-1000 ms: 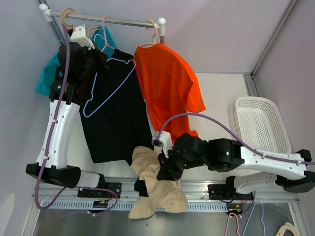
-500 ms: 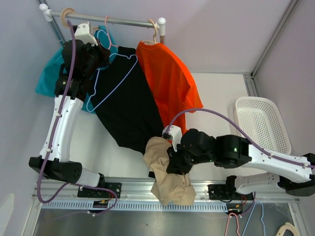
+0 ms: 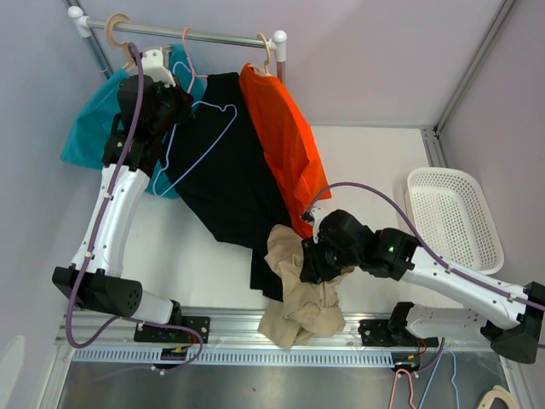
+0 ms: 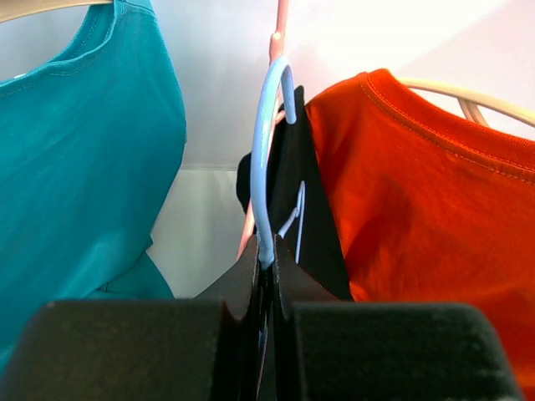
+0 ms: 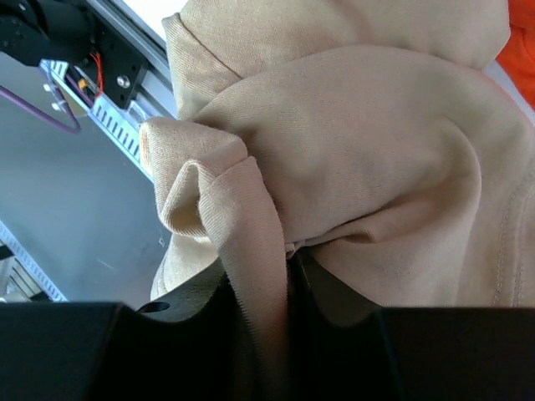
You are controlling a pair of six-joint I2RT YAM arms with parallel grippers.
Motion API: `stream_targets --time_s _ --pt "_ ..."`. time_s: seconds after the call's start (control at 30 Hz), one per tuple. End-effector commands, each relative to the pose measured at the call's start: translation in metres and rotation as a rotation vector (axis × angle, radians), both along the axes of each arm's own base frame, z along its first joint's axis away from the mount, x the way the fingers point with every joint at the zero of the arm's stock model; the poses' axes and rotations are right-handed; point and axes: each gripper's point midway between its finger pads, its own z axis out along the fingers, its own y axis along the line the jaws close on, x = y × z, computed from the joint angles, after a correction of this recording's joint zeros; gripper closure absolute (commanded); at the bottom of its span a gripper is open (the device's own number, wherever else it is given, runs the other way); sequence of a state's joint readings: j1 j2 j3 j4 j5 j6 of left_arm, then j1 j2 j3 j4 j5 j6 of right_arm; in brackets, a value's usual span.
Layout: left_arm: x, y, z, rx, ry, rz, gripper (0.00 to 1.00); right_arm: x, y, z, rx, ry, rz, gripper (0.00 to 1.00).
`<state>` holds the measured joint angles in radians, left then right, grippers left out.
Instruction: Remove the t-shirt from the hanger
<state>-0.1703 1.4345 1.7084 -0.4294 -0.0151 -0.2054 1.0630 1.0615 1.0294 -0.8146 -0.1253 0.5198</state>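
My right gripper has one fold of the crumpled beige t-shirt between its fingers. It would hold the beige t-shirt if it closed now. It should close on the t-shirt now.
My left gripper (image 3: pixel 173 100) (image 4: pixel 267 259) is shut on the neck of a light blue wire hanger (image 3: pixel 204 142) (image 4: pixel 263 167), high up near the rail. A black t-shirt (image 3: pixel 230 179) (image 4: pixel 305 209) drapes from behind that hanger down and to the right, and its hem reaches under the beige cloth. My right gripper (image 3: pixel 313 260) (image 5: pixel 276 276) hovers low at the front over a crumpled beige t-shirt (image 3: pixel 298 302) (image 5: pixel 359 125). One fold of it lies between the slightly parted fingers, with a thin gap beside it.
An orange t-shirt (image 3: pixel 285 136) (image 4: pixel 435 209) and a teal one (image 3: pixel 89 128) (image 4: pixel 75 167) hang on the clothes rail (image 3: pixel 196 36) on either side. A white basket (image 3: pixel 417 183) sits at the right. Spare hangers (image 3: pixel 404 388) lie below the front rail.
The left gripper moved the blue hanger down and slightly right. The black t-shirt swung right against the orange one. The right gripper moved right with the beige t-shirt, and its jaws loosened.
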Motion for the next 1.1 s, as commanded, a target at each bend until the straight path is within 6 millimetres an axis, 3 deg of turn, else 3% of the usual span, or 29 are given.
stream_targets --time_s 0.0,0.1,0.17,0.2,0.3,0.47,0.5,0.57,0.8,1.0,1.07 --pt "0.001 0.007 0.015 0.017 -0.057 0.022 0.99 0.002 0.013 0.028 0.133 -0.014 -0.003 0.69" --pt "0.002 0.009 0.013 0.025 -0.054 0.027 0.99 0.002 0.014 0.024 0.138 -0.002 -0.012 0.68" --pt "0.003 0.009 0.011 0.029 -0.051 0.028 0.99 0.003 0.01 0.022 0.128 0.002 -0.033 0.95" --pt "0.005 0.009 0.006 0.035 -0.044 0.032 0.99 0.007 0.006 0.022 0.122 -0.002 -0.064 0.99" --pt "0.015 0.012 -0.012 0.043 -0.023 0.051 0.99 0.025 -0.019 0.033 0.121 -0.053 -0.197 0.99" --pt "0.031 0.015 -0.057 0.046 0.038 0.071 0.99 0.044 -0.062 0.082 0.199 -0.185 -0.376 0.97" --pt "0.035 0.017 -0.057 0.044 0.026 0.079 0.99 0.046 -0.069 0.097 0.22 -0.211 -0.408 0.97" --pt "0.039 0.02 -0.069 0.048 0.043 0.091 0.99 0.05 -0.091 0.106 0.187 -0.258 -0.482 0.97" --pt "0.047 0.04 -0.078 0.047 0.056 0.145 0.99 0.051 -0.145 0.145 0.135 -0.38 -0.626 0.89" --pt "0.052 0.057 -0.093 0.038 0.097 0.203 0.99 0.051 -0.183 0.182 0.157 -0.489 -0.744 1.0" --pt "0.052 0.058 -0.093 0.036 0.097 0.202 0.99 0.054 -0.187 0.194 0.16 -0.517 -0.758 1.0"
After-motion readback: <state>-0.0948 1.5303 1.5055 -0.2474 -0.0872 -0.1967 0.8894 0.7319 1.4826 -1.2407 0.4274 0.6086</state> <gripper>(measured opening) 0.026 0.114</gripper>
